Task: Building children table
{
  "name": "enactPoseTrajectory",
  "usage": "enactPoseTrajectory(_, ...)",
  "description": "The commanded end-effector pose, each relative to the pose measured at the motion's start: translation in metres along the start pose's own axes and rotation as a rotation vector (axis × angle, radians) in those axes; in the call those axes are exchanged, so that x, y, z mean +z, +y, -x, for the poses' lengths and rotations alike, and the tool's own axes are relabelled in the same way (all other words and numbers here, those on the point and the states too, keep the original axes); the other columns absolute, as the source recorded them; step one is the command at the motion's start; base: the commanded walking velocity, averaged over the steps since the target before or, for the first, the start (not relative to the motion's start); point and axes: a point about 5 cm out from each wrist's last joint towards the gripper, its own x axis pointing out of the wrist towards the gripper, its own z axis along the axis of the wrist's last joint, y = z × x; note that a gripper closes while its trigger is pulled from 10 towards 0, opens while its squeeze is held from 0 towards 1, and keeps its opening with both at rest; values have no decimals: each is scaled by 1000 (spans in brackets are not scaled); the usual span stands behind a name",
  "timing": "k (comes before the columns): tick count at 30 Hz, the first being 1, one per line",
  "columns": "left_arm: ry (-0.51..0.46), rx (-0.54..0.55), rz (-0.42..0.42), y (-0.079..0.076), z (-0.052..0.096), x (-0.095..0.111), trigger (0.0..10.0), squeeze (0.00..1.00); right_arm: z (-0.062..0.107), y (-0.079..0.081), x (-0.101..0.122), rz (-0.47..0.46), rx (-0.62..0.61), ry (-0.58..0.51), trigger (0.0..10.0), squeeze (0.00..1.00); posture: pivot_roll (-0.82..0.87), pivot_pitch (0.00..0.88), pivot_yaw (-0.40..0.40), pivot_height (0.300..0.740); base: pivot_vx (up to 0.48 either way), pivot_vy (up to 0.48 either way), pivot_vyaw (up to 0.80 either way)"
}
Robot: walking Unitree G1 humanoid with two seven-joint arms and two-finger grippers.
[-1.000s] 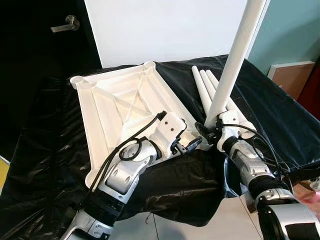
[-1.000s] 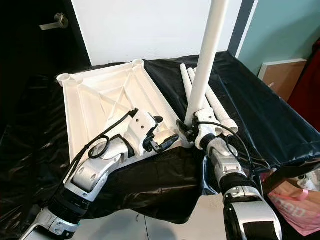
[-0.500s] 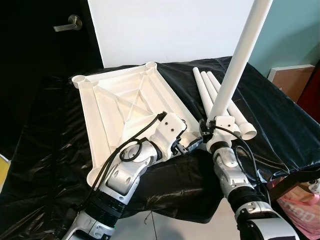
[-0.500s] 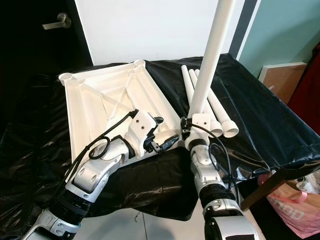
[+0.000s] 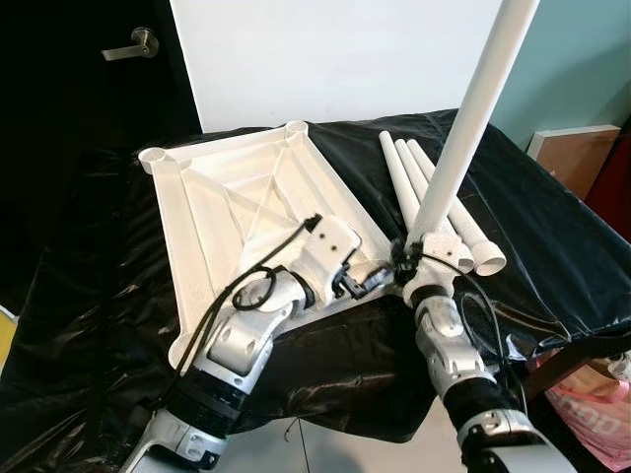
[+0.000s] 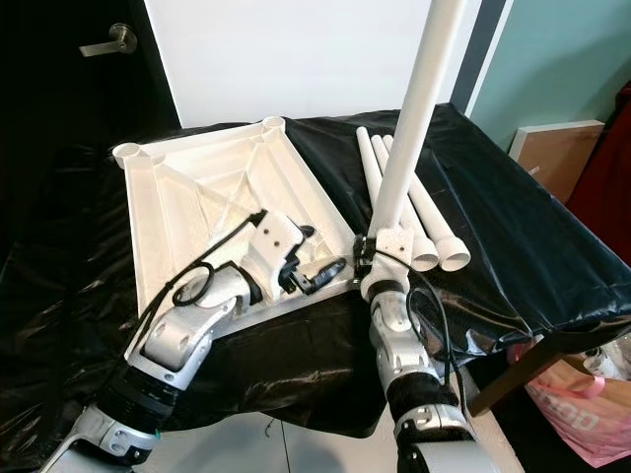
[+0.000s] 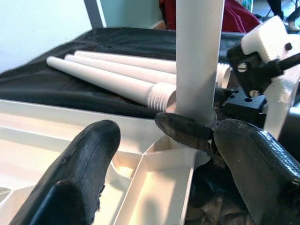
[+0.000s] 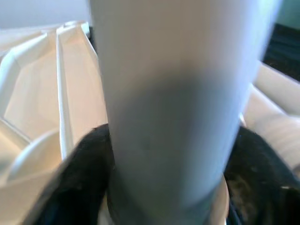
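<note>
Next, my left gripper pinches the tabletop by the thin white rib point(image 7: 130, 192) standing up near its corner, since the tabletop spreads far wider than my fingers.
The white tabletop point(image 5: 237, 202) lies upside down on the black cloth, ribs up, with a leg socket at each corner. My right gripper point(image 5: 412, 254) is shut on the lower end of a white leg point(image 5: 463, 128), held upright and leaning right. The leg's foot is at the near right corner socket point(image 7: 171, 143). In the right wrist view, black fingers point(image 8: 86, 176) press both sides of the leg point(image 8: 173, 108). My left gripper point(image 5: 367, 283) rests open on the tabletop rim beside that corner, its fingers point(image 7: 89, 159) spread wide. Three loose legs point(image 5: 429, 192) lie behind.
The black cloth point(image 5: 552, 227) covers the whole work table and drapes over its front edge. A white board point(image 5: 325, 59) stands behind, and a dark door with a handle point(image 5: 128, 44) is at far left. A brown box point(image 5: 577, 158) and a pink bag point(image 6: 582, 414) sit right.
My right arm has swung left, carrying the upright leg's foot to the near right corner of the tabletop. The left gripper has drawn slightly back along the rim.
</note>
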Motion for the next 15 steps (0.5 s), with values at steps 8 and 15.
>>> enactPoseTrajectory(8, 148, 158, -36, 22, 1, -19, 10000, 0, 2, -13, 4, 6, -9, -11, 10000, 1000, -155, 0, -4, 740, 0, 0, 0)
enactPoseTrajectory(15, 259, 189, -106, 30, 3, -36, 10000, 0, 11, -15, 3, 0, 34, -25, 10000, 0, -165, 0, 7, 740, 0, 0, 0)
